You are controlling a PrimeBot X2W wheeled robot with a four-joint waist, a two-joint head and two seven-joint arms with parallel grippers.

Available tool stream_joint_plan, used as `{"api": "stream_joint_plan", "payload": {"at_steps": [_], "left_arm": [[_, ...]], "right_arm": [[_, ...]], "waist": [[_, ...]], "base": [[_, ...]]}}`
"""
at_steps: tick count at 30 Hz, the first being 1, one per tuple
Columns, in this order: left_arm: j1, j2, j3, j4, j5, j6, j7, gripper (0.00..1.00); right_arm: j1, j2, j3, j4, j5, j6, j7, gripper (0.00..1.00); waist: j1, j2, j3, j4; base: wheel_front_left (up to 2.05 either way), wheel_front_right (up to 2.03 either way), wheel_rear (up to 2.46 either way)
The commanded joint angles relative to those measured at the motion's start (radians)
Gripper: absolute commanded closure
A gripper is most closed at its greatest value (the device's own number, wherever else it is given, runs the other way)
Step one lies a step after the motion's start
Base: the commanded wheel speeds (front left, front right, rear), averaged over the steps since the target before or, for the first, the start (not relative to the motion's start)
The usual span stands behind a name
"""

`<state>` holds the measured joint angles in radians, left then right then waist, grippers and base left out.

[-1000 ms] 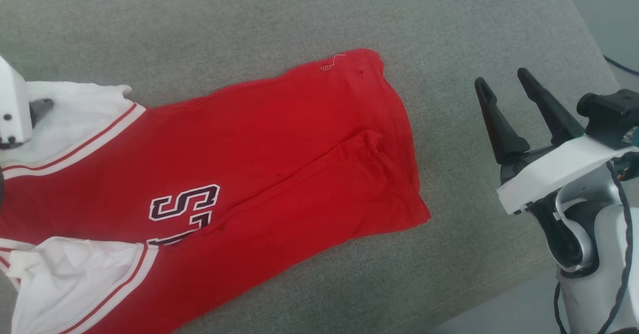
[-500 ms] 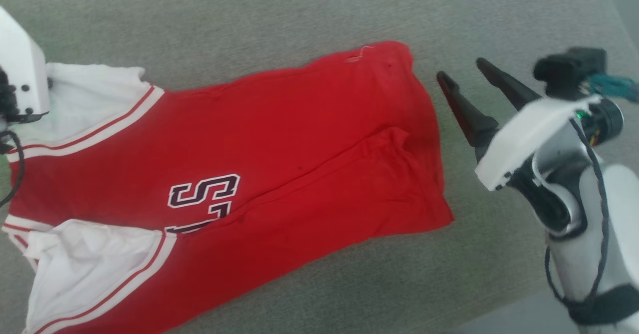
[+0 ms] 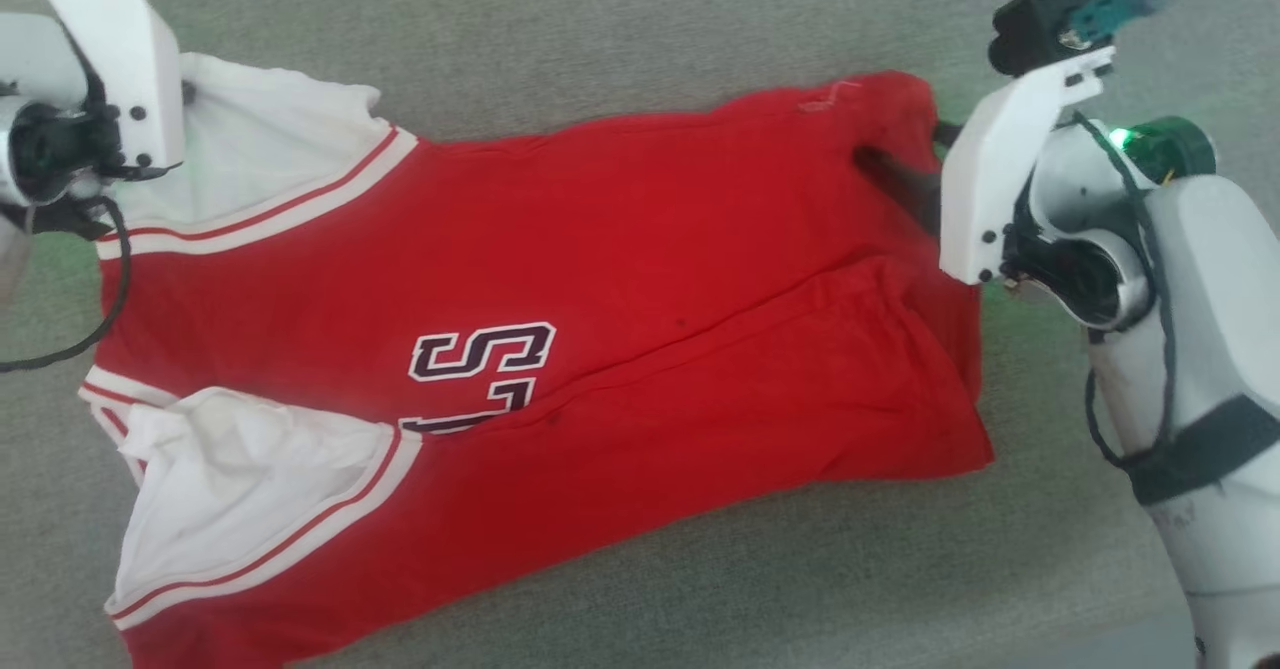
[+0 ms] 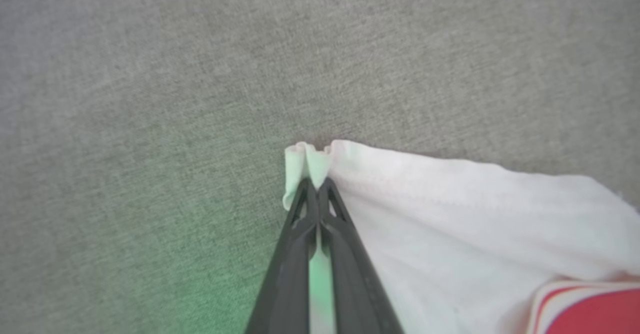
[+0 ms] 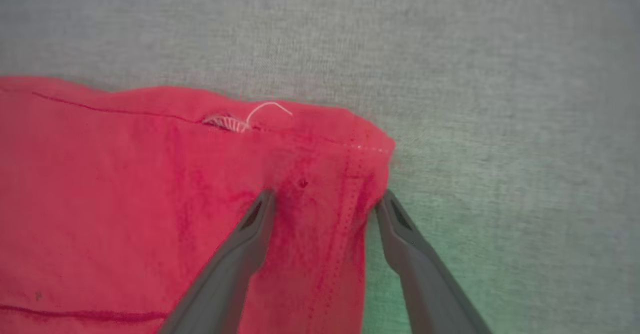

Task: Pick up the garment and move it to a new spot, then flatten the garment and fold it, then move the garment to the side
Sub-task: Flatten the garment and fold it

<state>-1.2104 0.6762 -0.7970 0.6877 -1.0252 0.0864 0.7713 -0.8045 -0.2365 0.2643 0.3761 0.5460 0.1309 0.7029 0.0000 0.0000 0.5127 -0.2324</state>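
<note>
The right gripper grips the garment by its hem corner [image 3: 914, 141] next, across the garment's loose edge, since the garment's wide red body [image 3: 636, 225] lies flat on the grey surface.
The garment [image 3: 620, 279], a red jersey with white sleeves, striped trim and black lettering, lies spread across the grey cloth surface. My left gripper [image 4: 316, 181] is shut on the edge of the far white sleeve [image 4: 450, 214], with a pinch of white cloth bunched at its tips. My right gripper [image 5: 325, 196] stands open at the far hem corner [image 5: 350, 149], one finger on the red cloth and the other just off its edge. In the head view the right fingers [image 3: 895, 184] rest on that red corner, and the left wrist [image 3: 90, 99] sits over the sleeve.
The grey upholstered surface [image 3: 620, 39] runs beyond the garment on every side. A wrinkled near sleeve [image 3: 240, 479] lies at the lower left. A lengthwise crease [image 3: 760, 319] crosses the red body, and a loose white thread [image 5: 265, 109] sticks out near the hem.
The left gripper has shut on the white sleeve edge. The right arm has reached forward, its open fingers now straddling the hem corner. The head camera has shifted, so the garment sits further right.
</note>
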Motion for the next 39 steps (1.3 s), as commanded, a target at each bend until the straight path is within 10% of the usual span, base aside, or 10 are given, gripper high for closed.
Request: {"api": "stream_joint_plan", "payload": {"at_steps": [1, 2, 3, 4, 5, 24, 39], "left_arm": [[0.019, -0.018, -0.017, 0.032, 0.018, -0.004, -0.004, 1.0], [0.014, -0.023, -0.018, 0.038, 0.017, -0.008, -0.009, 1.0], [0.009, -0.03, -0.018, 0.045, 0.017, -0.009, -0.014, 1.0], [0.005, -0.038, -0.019, 0.052, 0.017, -0.01, -0.019, 1.0], [0.001, -0.044, -0.018, 0.059, 0.019, -0.013, -0.027, 1.0], [-0.013, -0.088, -0.026, 0.018, -0.006, -0.088, -0.043, 1.0], [0.223, 0.079, -0.054, -0.507, -0.013, 0.075, 0.022, 1.0]], "right_arm": [[-0.024, 0.012, 0.008, 0.047, 0.012, 0.0, 0.033, 0.0], [-0.034, 0.016, 0.019, 0.073, 0.017, 0.0, 0.055, 0.0], [-0.039, 0.021, 0.027, 0.098, 0.025, 0.0, 0.073, 0.24], [-0.047, 0.02, 0.036, 0.118, 0.027, 0.0, 0.086, 0.72], [-0.056, 0.015, 0.049, 0.131, 0.026, 0.0, 0.099, 1.0], [-0.018, -0.143, 0.063, 0.039, 0.093, 0.0, 0.031, 1.0], [0.25, -0.235, -0.083, -0.261, 0.088, 0.0, 0.144, 1.0]], "waist": [[0.0, 0.0, 0.004, 0.013], [0.0, 0.0, 0.004, 0.018], [0.0, 0.0, 0.004, 0.022], [0.0, 0.0, 0.004, 0.028], [0.0, 0.0, 0.003, 0.032], [0.0, 0.0, -0.114, 0.142], [0.0, 0.0, -0.211, 0.245]], "base": [[0.0, 0.0, 0.0], [0.0, 0.0, 0.0], [0.0, 0.0, 0.0], [0.0, 0.0, 0.0], [0.0, 0.0, 0.0], [0.0, 0.0, 0.0], [0.0, 0.0, 0.0]]}}
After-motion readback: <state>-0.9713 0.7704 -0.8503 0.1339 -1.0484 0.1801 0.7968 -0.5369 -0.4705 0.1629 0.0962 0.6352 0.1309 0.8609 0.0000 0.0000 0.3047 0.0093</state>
